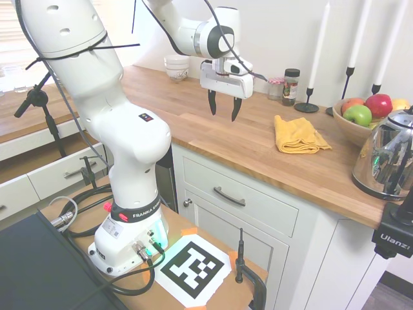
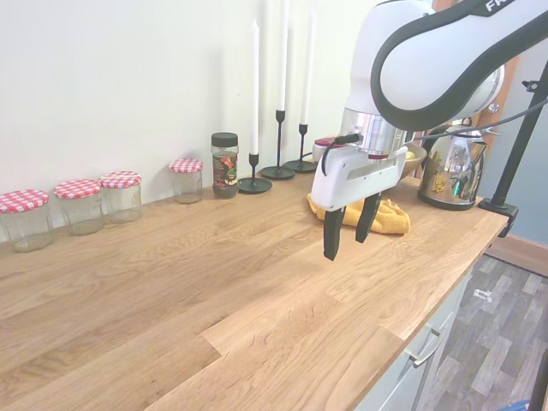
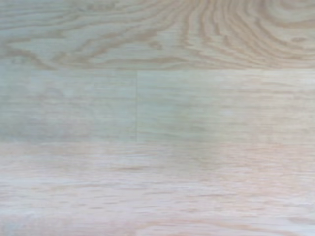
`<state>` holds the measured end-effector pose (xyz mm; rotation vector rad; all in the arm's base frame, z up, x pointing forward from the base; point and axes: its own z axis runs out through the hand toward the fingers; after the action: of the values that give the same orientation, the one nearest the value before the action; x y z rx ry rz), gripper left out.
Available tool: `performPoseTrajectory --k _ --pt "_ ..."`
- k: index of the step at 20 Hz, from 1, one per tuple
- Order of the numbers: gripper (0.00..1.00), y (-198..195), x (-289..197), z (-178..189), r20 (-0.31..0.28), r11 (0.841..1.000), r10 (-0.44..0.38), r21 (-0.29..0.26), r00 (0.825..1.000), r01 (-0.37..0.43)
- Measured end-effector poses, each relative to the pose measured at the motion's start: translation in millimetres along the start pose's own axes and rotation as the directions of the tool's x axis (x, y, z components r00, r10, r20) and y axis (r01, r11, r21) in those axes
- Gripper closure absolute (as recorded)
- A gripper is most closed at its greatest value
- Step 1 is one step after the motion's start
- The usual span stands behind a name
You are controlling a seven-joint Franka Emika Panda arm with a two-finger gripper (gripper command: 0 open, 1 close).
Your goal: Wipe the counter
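Observation:
The yellow cloth lies flat on the counter, so the robot's gripper will next take it by the raised fold along its top [image 1: 281, 123] to wipe.
The counter [image 1: 193, 123] is a long warm-brown wooden worktop over white cabinets; its plank grain [image 3: 157, 118] fills the wrist view. My gripper [image 1: 224, 106] hangs open a little above the bare wood, fingers pointing down, holding nothing. The second exterior view shows the same gripper [image 2: 349, 229] above the counter [image 2: 171, 291]. A folded yellow cloth [image 1: 298, 135] lies flat on the counter to the gripper's right, apart from it. In the second exterior view the cloth [image 2: 390, 220] sits just behind the fingers.
A steel kettle [image 1: 390, 158] and a fruit bowl [image 1: 361, 116] stand at the counter's right end. Black candlesticks [image 2: 278, 171], a spice jar [image 2: 225, 164] and red-checked lidded jars [image 2: 77, 205] line the wall. White stacked bowls [image 1: 177, 68] sit at the far left.

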<state>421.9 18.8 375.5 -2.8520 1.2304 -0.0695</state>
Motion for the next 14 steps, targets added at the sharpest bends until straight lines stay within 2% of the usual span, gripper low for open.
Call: performPoseTrajectory --k 4,8,14 --pt "0.0 0 1 0 -0.009 1.0 0.001 -0.005 1.0 -0.002" --pt "0.0 3 10 -4 -0.034 1.0 0.014 0.013 0.999 -0.014" --pt "0.0 22 60 -19 -0.074 0.996 0.075 0.045 0.994 -0.072"
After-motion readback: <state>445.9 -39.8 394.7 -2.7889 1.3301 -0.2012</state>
